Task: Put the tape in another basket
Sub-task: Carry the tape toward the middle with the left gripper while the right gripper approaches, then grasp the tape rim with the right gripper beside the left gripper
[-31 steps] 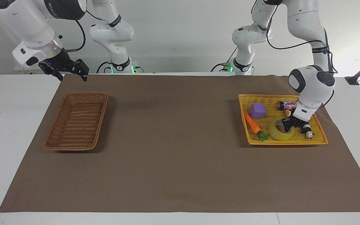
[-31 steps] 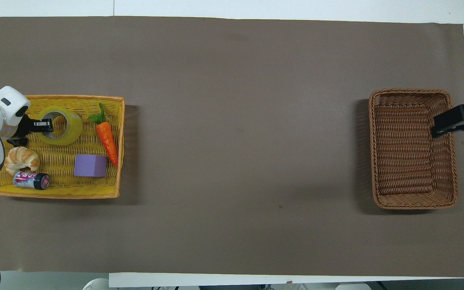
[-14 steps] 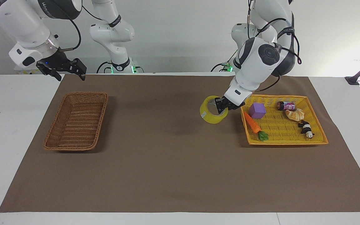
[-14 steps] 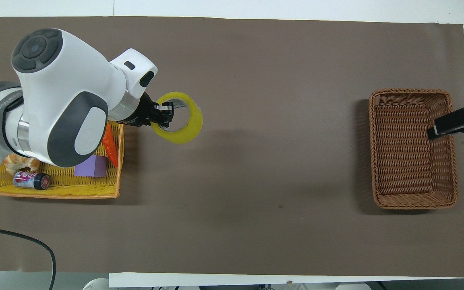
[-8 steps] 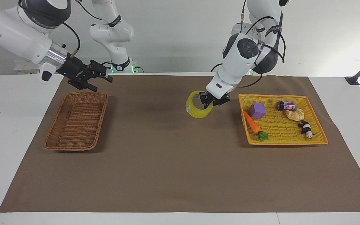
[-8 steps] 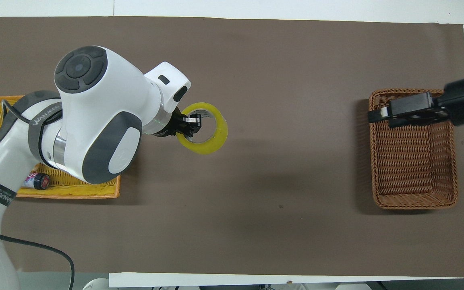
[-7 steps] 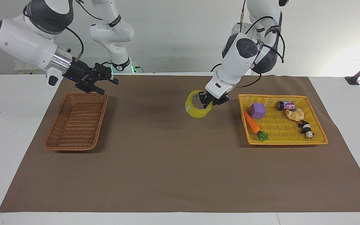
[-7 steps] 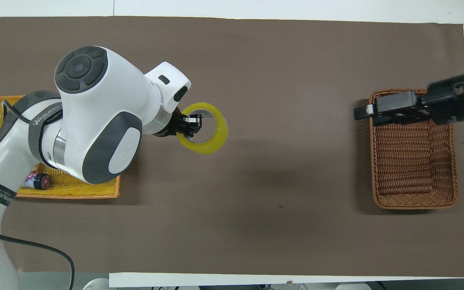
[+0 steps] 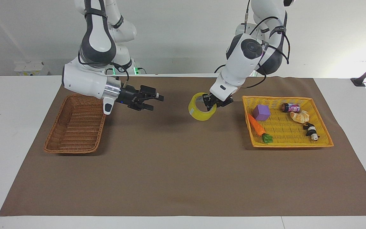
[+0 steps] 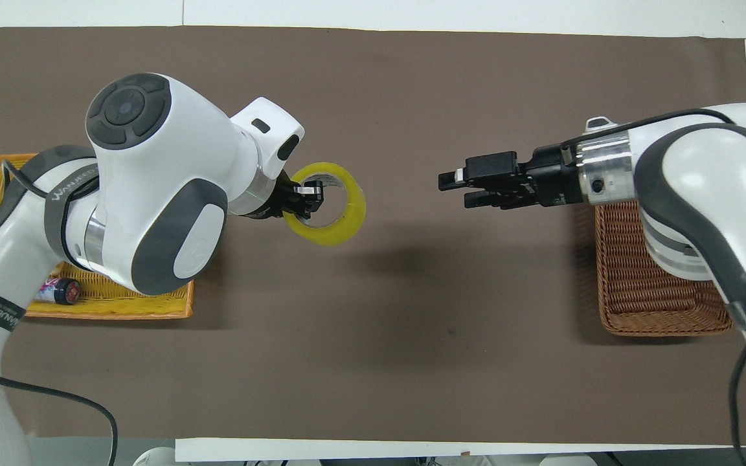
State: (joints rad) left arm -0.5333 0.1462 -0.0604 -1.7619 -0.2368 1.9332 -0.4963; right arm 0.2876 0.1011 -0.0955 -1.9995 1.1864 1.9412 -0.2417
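Next, my right gripper grabs the tape by the free side of its ring (image 10: 355, 206), since my left gripper's fingertips fill the opposite side.
The tape (image 9: 199, 115), a yellow roll with a white core, hangs in the air over the brown mat between the two baskets. My left gripper (image 9: 209, 105) is shut on its rim, with one finger inside the core; it also shows in the overhead view (image 10: 308, 196) with the tape (image 10: 347, 223). My right gripper (image 9: 157, 103) is open and empty, held level over the mat, and points at the tape with a gap between them (image 10: 454, 191). The brown wicker basket (image 9: 75, 149) is empty at the right arm's end of the table (image 10: 664, 327).
A shallow yellow tray basket (image 9: 292, 144) at the left arm's end holds a purple cube (image 9: 261, 112), a toy carrot (image 9: 256, 125), a small can (image 9: 291, 107), a croissant (image 9: 300, 116) and a panda toy (image 9: 311, 131). A brown mat covers the table.
My left gripper lifted the tape out of the yellow tray to the table's middle, then held still. My right gripper swung from over the brown basket toward the tape.
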